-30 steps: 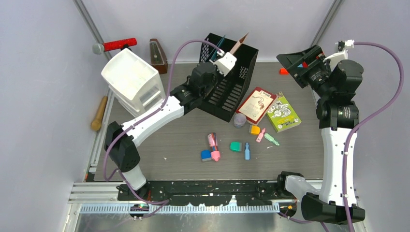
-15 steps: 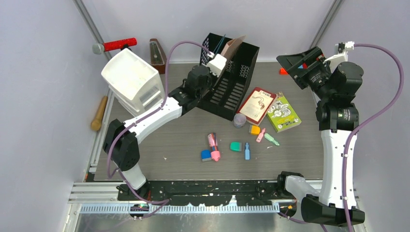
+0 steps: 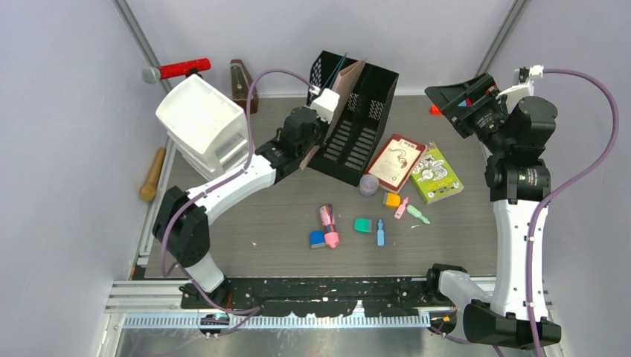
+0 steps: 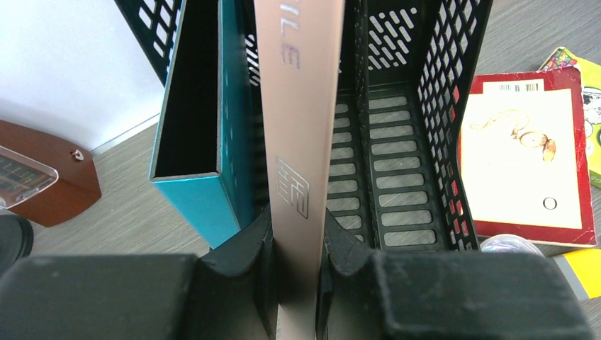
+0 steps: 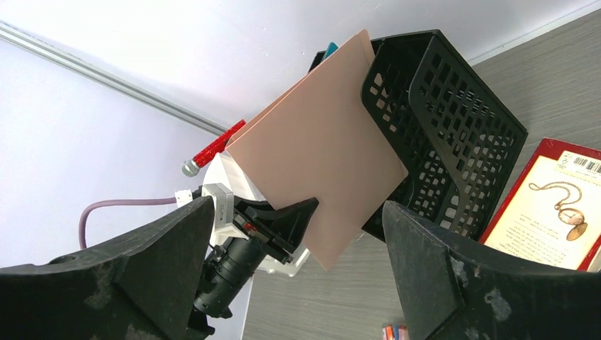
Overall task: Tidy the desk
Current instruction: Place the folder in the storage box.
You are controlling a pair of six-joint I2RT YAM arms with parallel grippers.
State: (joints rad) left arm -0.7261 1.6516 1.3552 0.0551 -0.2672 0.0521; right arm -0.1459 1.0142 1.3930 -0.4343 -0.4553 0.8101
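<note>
The tan folder would end up in that slot, standing on edge between the teal folder (image 4: 230,106) and the holder's divider, so my left gripper needs to let go of the tan folder.
The desk (image 3: 260,216) is a grey-brown wood-grain tabletop. My left gripper (image 3: 314,132) is shut on a thin tan folder (image 3: 338,93) and holds it on edge at the open side of the black file holder (image 3: 364,126). In the left wrist view the folder (image 4: 298,106) runs up between the shut fingers (image 4: 244,255), next to a teal folder (image 4: 230,106) standing in the holder's (image 4: 404,177) left slot. My right gripper (image 3: 457,97) is open and empty, raised at the back right. The right wrist view shows the folder (image 5: 319,163) against the holder (image 5: 453,120).
A red book (image 3: 394,161) and a green book (image 3: 435,172) lie right of the holder. Several small erasers and highlighters (image 3: 327,227) are scattered in the middle. A white drawer unit (image 3: 205,123), a metronome (image 3: 242,85) and a red microphone (image 3: 178,69) are at the back left.
My left gripper has moved left and down with the folder, turning it edge-on toward the holder's left slot. The right arm has barely moved.
</note>
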